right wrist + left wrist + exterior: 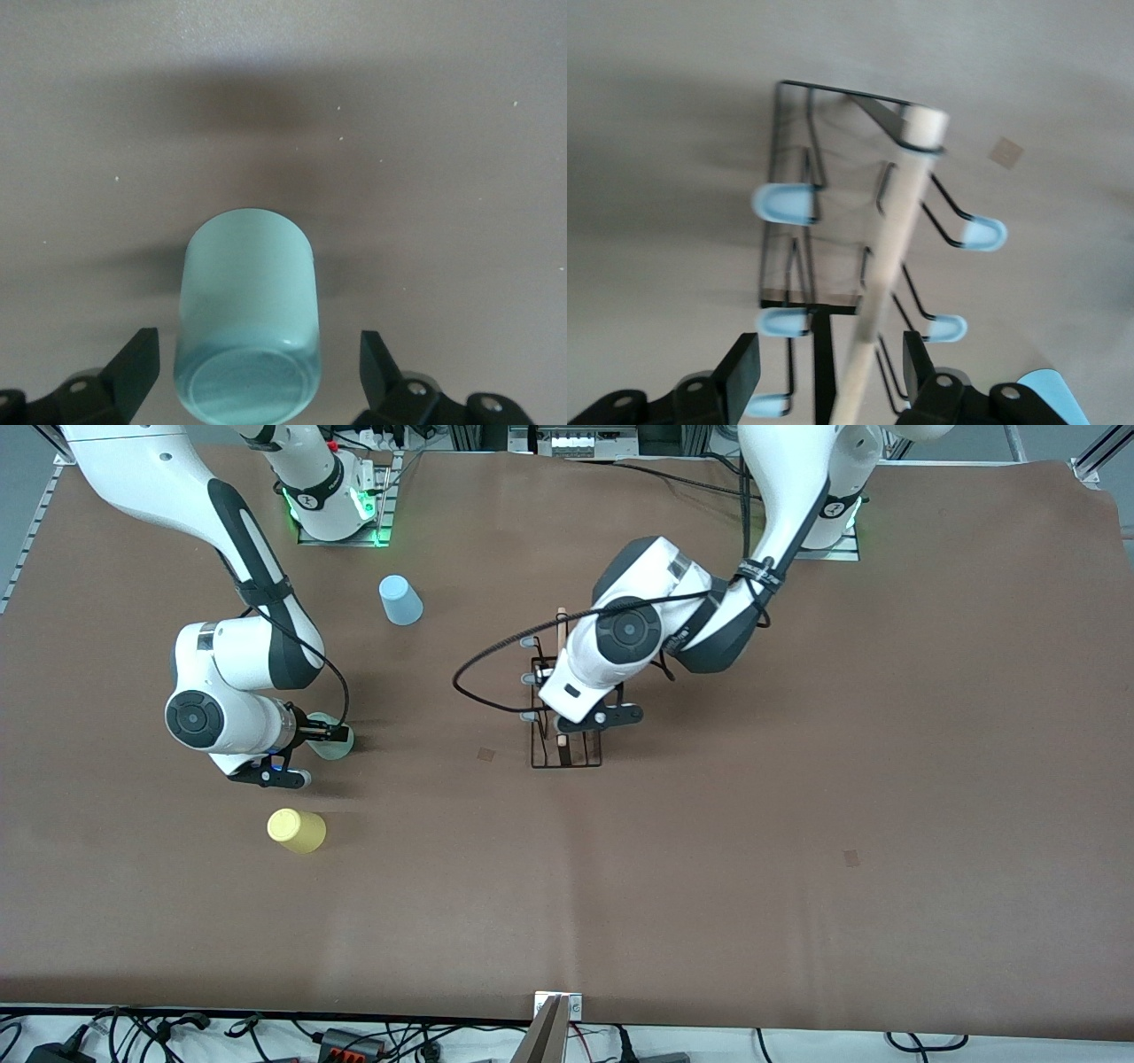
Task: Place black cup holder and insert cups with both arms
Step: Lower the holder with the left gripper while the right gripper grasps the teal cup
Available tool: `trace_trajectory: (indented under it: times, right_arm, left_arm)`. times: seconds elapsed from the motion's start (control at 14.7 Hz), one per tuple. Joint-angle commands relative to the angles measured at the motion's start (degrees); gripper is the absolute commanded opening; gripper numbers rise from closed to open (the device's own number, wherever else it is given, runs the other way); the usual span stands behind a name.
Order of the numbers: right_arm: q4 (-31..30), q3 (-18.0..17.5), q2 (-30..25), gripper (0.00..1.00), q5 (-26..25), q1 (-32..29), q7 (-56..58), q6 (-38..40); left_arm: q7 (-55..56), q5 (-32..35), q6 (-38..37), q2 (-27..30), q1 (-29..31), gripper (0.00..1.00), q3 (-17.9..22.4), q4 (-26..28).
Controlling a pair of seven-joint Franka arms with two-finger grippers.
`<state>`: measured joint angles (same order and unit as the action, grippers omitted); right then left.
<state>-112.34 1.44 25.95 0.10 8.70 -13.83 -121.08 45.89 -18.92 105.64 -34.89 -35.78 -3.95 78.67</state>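
My right gripper's fingers stand beside the mint green cup's sides near its base (248,387) in the right wrist view, so it is time to close my right gripper now. Closing now would catch the cup.
The black cup holder (563,751) stands upright at the table's middle, wooden rod on top. My left gripper (567,722) is over it. In the left wrist view the holder (833,190) fills the frame, and the left gripper (828,367) is open, its fingers (740,372) on either side of the rod (895,257) without touching it. The mint green cup (344,746) stands mouth down toward the right arm's end. My right gripper (330,735) is open around it. The right wrist view shows the cup (248,301) between the right gripper's (257,363) spread fingers (137,363), with gaps on both sides.
A yellow cup (297,831) stands nearer to the front camera than the mint cup. A light blue cup (400,600) stands farther from it, near the right arm's base. Brown cloth (797,824) covers the table. The left arm's black cable (483,660) loops beside the holder.
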Motion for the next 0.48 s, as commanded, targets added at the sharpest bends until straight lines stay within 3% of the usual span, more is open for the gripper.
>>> trace_trajectory:
  times: [0.0,0.07,0.14,0.34,0.41]
  right_arm:
    - [-0.6,-0.03,-0.37,1.0,0.95,-0.17,-0.76,1.1]
    - [-0.6,-0.03,-0.37,0.98,0.95,-0.34,-0.76,1.11]
    - [-0.51,-0.03,-0.37,0.88,0.95,-0.35,-0.76,1.19]
    - [-0.07,-0.03,-0.37,0.49,0.95,-0.35,-0.32,1.11]
    - [0.1,-0.03,-0.37,0.39,0.95,-0.35,-0.14,1.11]
  left_arm:
    - [-1.15,-0.24,-5.69,3.49,2.56,0.8,0.16,-0.27]
    - [-2.37,-0.24,-7.8,4.47,3.69,0.83,0.17,-0.27]
    - [-2.91,-0.07,-10.08,5.69,5.36,0.87,0.25,-0.27]
    - [-3.17,5.36,-12.21,9.56,8.62,1.0,0.25,-0.27]
    - [-3.52,6.43,-12.56,10.88,10.02,1.0,0.25,-0.18]
